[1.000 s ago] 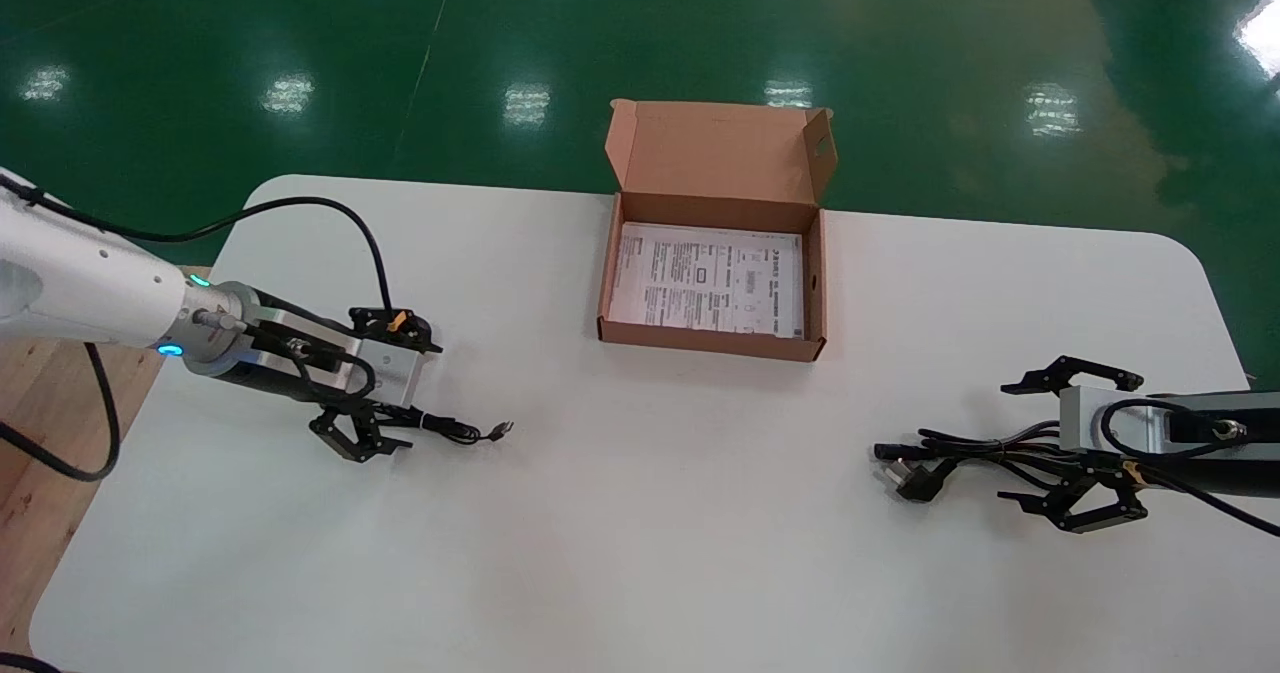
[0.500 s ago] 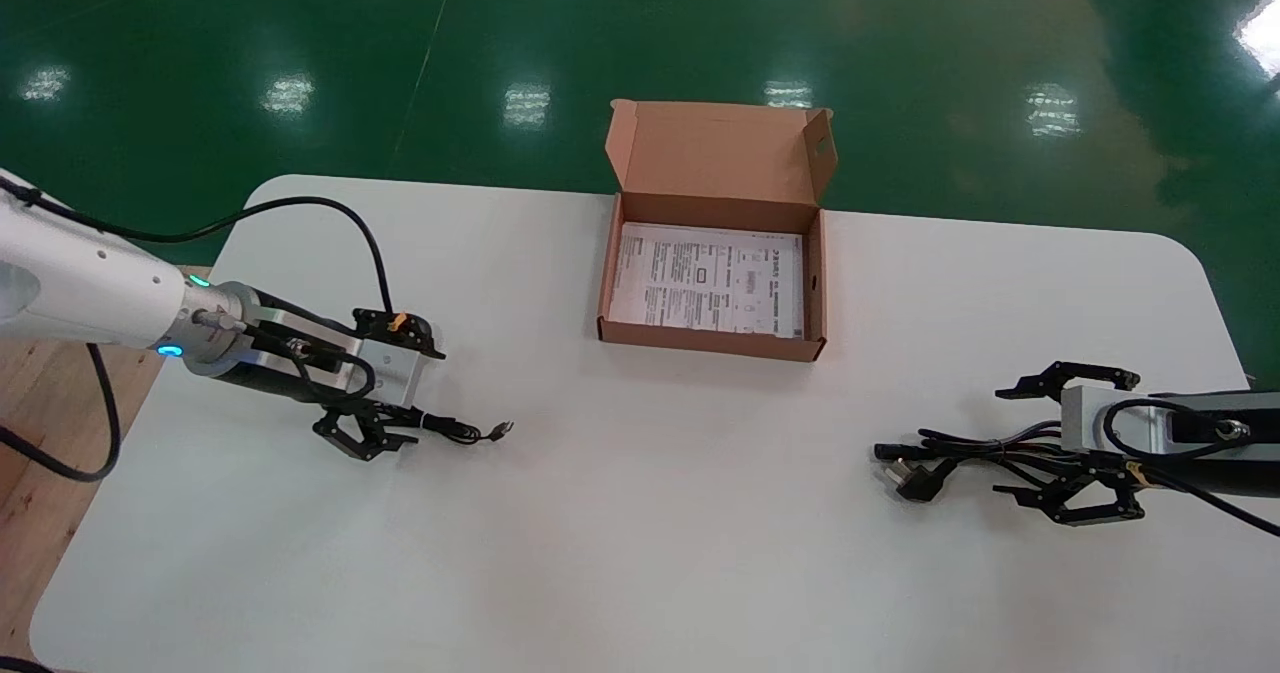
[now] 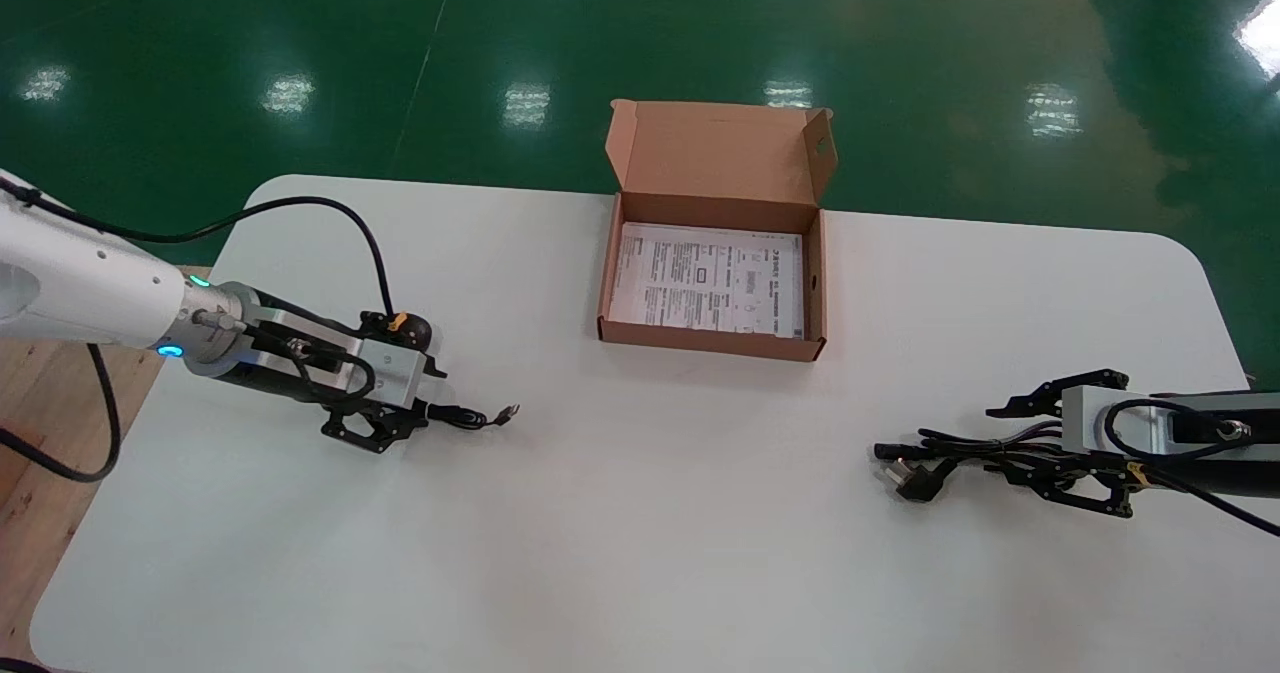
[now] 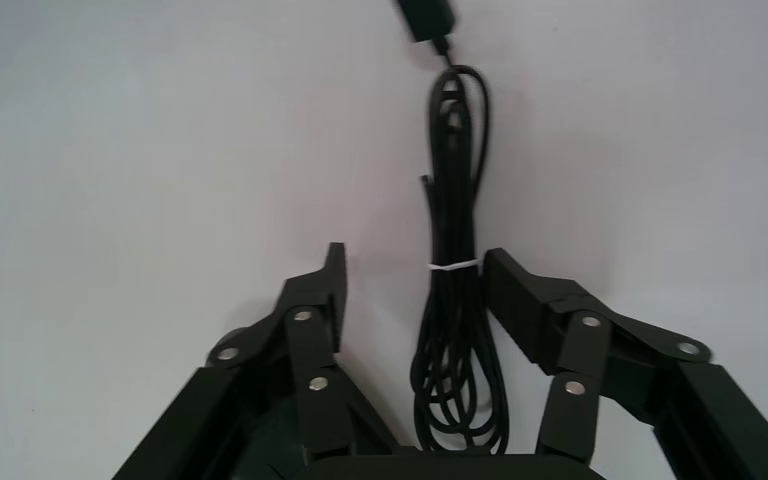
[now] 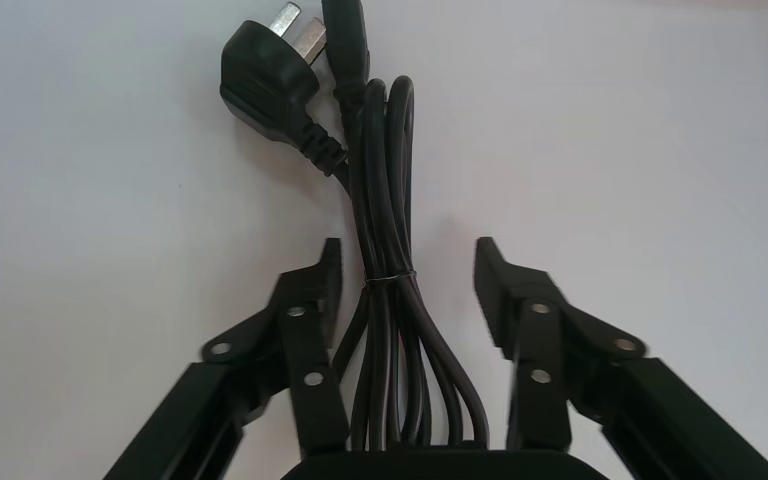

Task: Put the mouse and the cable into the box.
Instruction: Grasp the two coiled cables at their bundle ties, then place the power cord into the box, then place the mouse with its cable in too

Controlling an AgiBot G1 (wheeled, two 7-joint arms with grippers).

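My left gripper grabs the cable bundle at the white tie [image 4: 454, 266] next, since the slack loops fan out at the bundle's end.
A thin black cable bundle [image 3: 465, 417] with a white tie lies on the white table [image 3: 640, 513] at the left. My left gripper [image 3: 415, 405] straddles it, open; in the left wrist view the thin cable [image 4: 452, 200] runs between the fingers, one finger [image 4: 520, 295] touching it and the other apart. At the right, a black power cable [image 3: 960, 448] with a plug [image 3: 915, 483] lies between the open fingers of my right gripper [image 3: 1020, 450]. The right wrist view shows gaps on both sides of the power cable [image 5: 385, 200]. A black mouse shows partly in the left wrist view, under my left gripper.
An open cardboard box [image 3: 815, 283] stands at the table's back centre, lid flap up, a printed sheet [image 3: 705, 278] flat on its floor. My left arm's black hose [image 3: 330, 203] loops over the table's back left corner.
Both grippers' fingers have narrowed around their cable bundles. The thin cable's free end has shifted slightly. The box has not moved.
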